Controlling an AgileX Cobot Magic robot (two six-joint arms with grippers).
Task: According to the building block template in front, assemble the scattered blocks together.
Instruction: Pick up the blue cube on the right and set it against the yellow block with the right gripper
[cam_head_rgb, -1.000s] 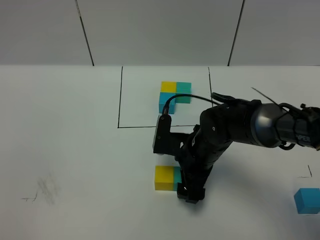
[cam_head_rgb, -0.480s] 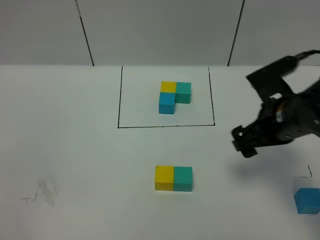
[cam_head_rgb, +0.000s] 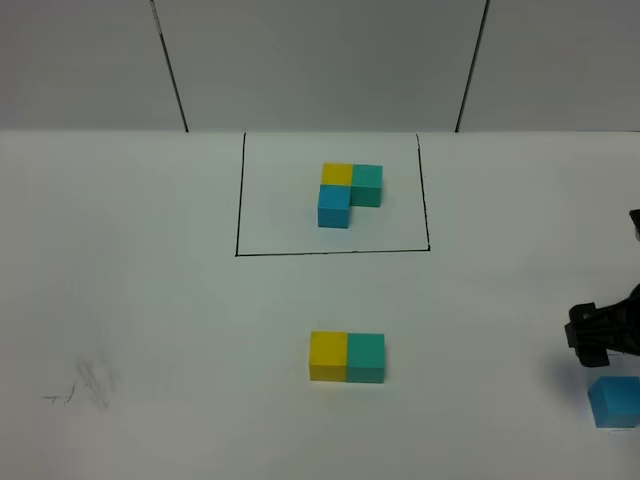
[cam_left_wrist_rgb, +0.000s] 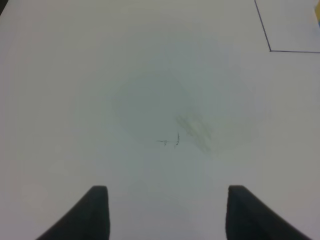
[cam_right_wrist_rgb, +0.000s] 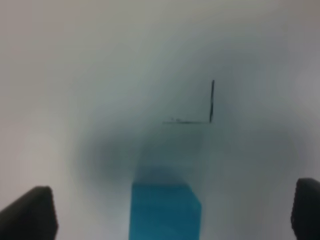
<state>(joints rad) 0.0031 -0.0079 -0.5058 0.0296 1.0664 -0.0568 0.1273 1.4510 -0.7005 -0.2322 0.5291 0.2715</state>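
Note:
The sky-blue cube has to go against the yellow cube (cam_head_rgb: 328, 356) as the template shows, so the right gripper needs to grab the sky-blue cube by its opposite sides next.
The building block template (cam_head_rgb: 349, 193) is an L of yellow, teal-green and sky-blue cubes inside a black-lined rectangle at the table's back centre. Of the scattered blocks, the yellow cube (cam_head_rgb: 328, 356) and the teal-green cube (cam_head_rgb: 366, 358) sit side by side, touching, at front centre. The sky-blue cube (cam_head_rgb: 613, 402) lies alone at the far right front. My right gripper (cam_head_rgb: 598, 337) hovers just behind it, open. In the right wrist view the sky-blue cube (cam_right_wrist_rgb: 165, 210) sits between the spread fingertips (cam_right_wrist_rgb: 32, 212). My left gripper (cam_left_wrist_rgb: 167, 212) is open and empty over bare table.
A faint grey smudge with pen marks (cam_head_rgb: 85, 383) is at the table's front left; it also shows in the left wrist view (cam_left_wrist_rgb: 187, 131). A small black corner mark (cam_right_wrist_rgb: 210, 102) lies just beyond the sky-blue cube. A frame corner (cam_left_wrist_rgb: 270, 49) shows in the left wrist view.
My right arm has left the yellow and teal-green pair and swung far to the right, over to the sky-blue cube. The pair stays put, touching.

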